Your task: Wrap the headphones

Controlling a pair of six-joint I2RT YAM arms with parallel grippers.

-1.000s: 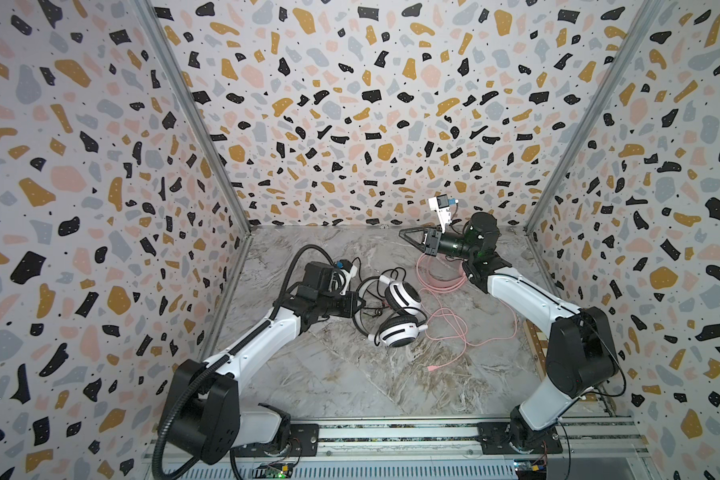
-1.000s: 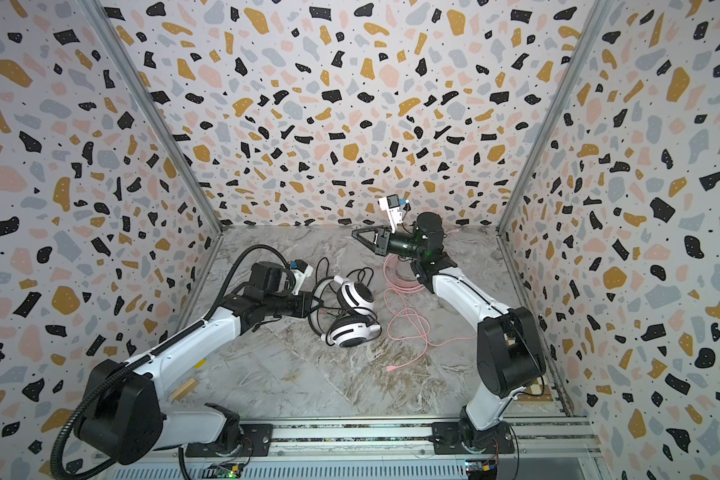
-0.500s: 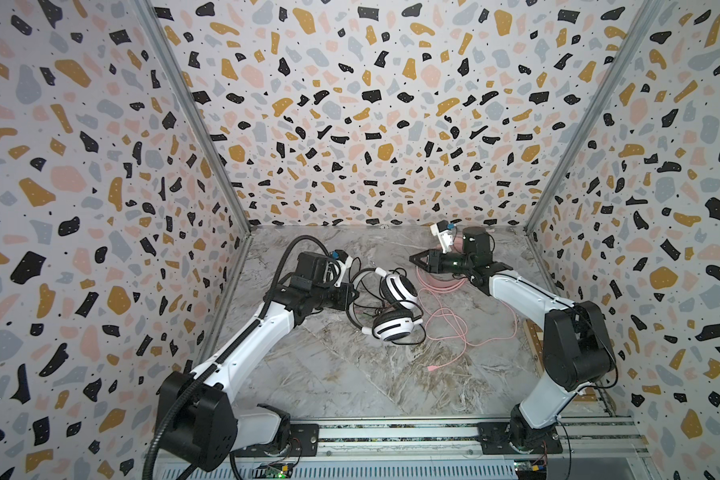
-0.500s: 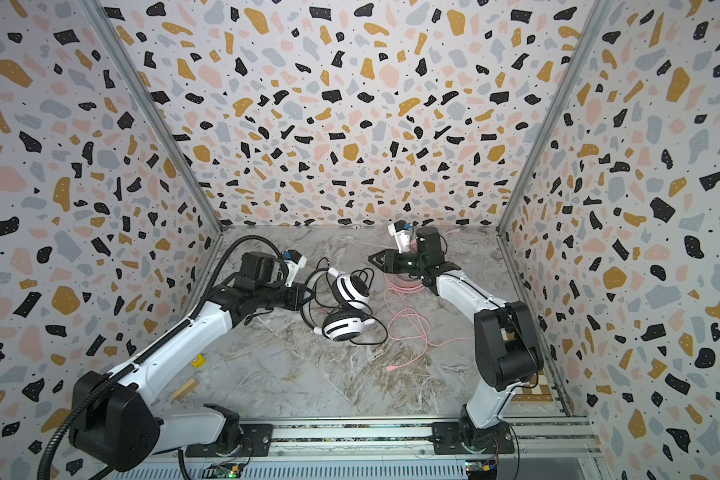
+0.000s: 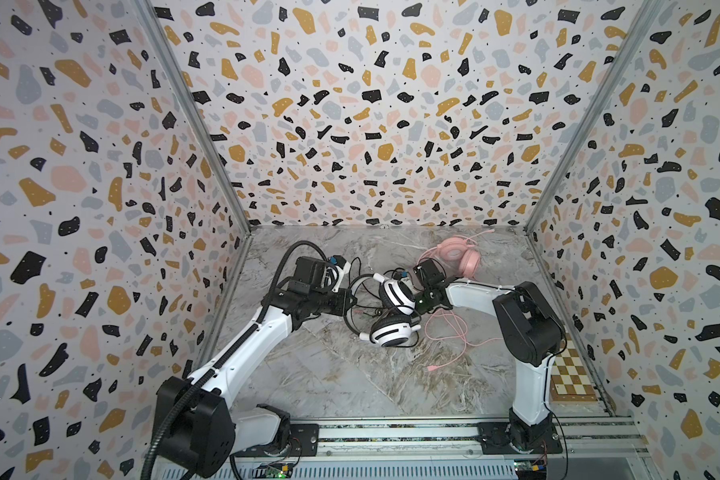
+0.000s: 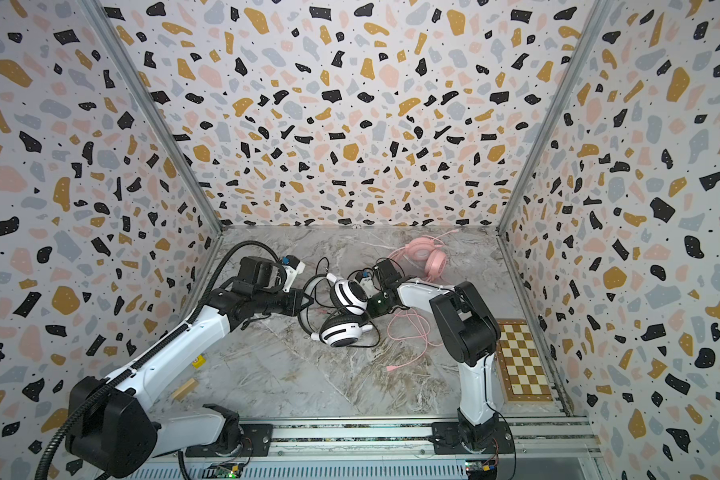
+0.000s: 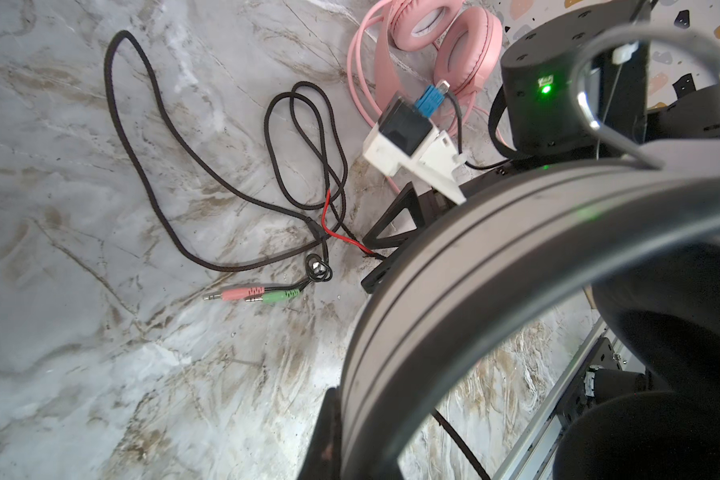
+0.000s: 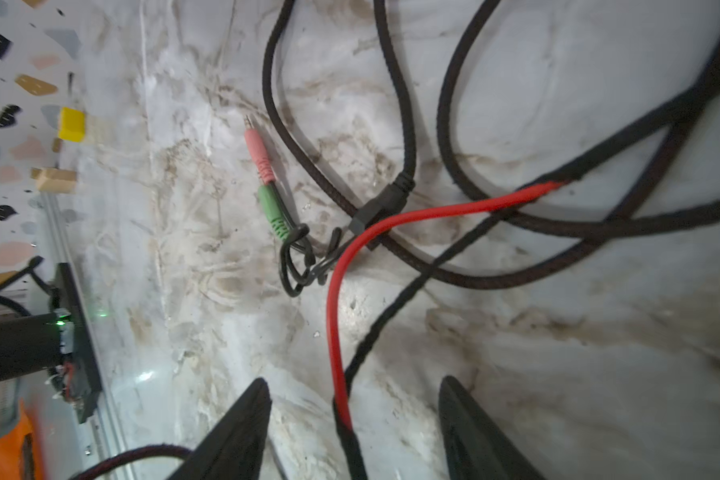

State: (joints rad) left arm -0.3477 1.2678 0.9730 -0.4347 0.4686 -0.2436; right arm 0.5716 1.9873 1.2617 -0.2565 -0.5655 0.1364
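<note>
The cable has to go around the white headphones, so my right gripper should next grab the cable by its red-and-black part [image 8: 337,336] behind the headphones' ear cup.
The white headphones [image 5: 393,331] with black pads lie mid-table in both top views, one ear cup [image 6: 347,293] propped above the other. My left gripper [image 5: 348,302] is shut on their black headband [image 7: 454,266], which fills the left wrist view. Their braided black cable [image 7: 142,166] loops over the marble and ends in pink and green plugs [image 8: 262,166]. My right gripper [image 8: 352,380] is open, low behind the upper ear cup, with a red-and-black stretch of cable [image 8: 335,332] lying between its fingers. The pink headphones [image 5: 458,255] sit at the back right, their pink cable [image 5: 454,332] trailing forward.
A checkered board [image 5: 570,370] lies along the right wall. A small wooden block [image 6: 184,388] and a yellow block [image 6: 199,361] sit near the left arm's base. Terrazzo walls enclose three sides, and a metal rail [image 5: 391,432] runs along the front.
My right gripper came down from the back, moved left to the white headphones and opened. My left gripper, still shut, shifted the headband and ear cups slightly left.
</note>
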